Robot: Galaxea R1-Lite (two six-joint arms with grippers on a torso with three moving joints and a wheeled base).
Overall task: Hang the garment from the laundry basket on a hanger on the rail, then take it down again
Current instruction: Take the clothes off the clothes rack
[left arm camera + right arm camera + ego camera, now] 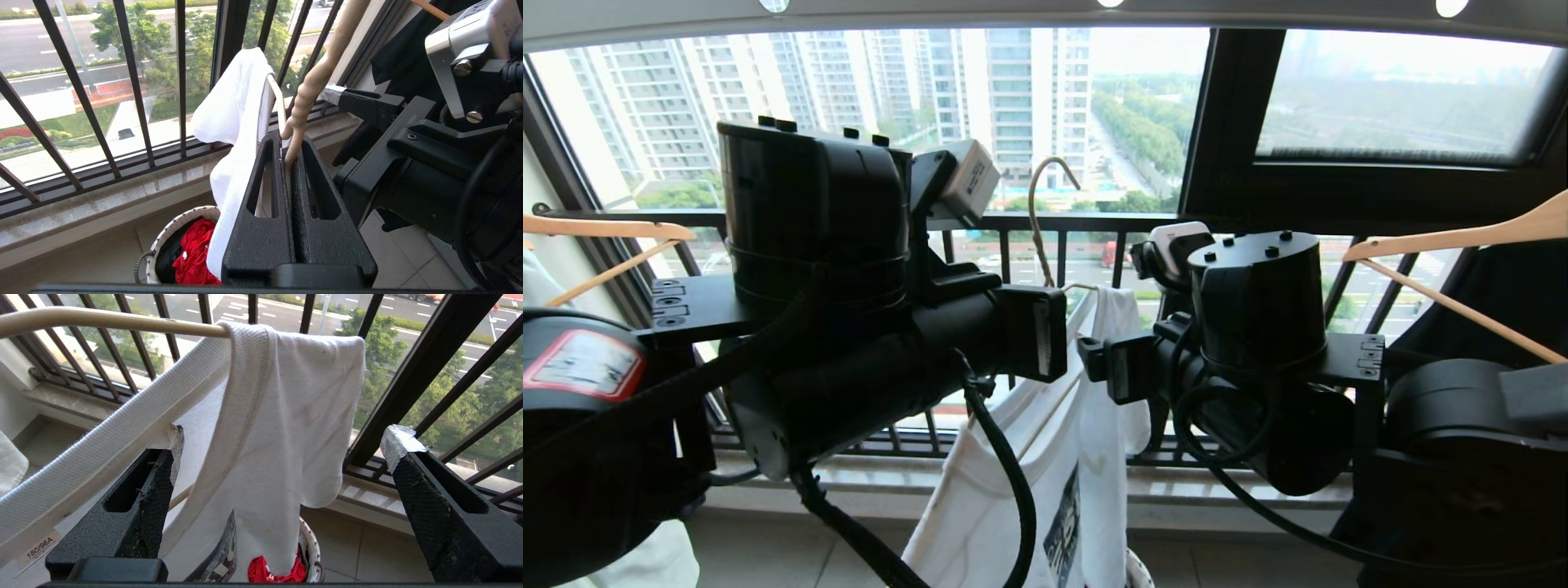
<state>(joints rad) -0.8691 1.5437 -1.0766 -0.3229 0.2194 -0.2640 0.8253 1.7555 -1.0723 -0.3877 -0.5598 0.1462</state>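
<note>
My right gripper grabs the ribbed collar next, to slip the white garment off the wire hanger (1036, 220) (102, 318).
The white garment (1086, 425) is draped over one arm of the cream wire hanger (102, 318) and hangs down, its dark print showing low down. My left gripper (288, 157) is shut on the hanger's twisted neck (310, 81), below the hook (1037, 204). My right gripper (286, 430) stands open beside it. The garment's shoulder (286, 416) hangs between the fingers, and the ribbed collar (102, 445) lies against one fingertip. The laundry basket (179, 218) sits on the floor below. The grey rail (931, 15) runs overhead, and the hook is below it.
Wooden hangers hang at far left (605, 229) and far right (1462, 237), the right one over a black garment (1503, 294). The black window railing (1094, 220) and stone sill (1201, 482) are close behind. A red cloth (196, 253) lies in the basket.
</note>
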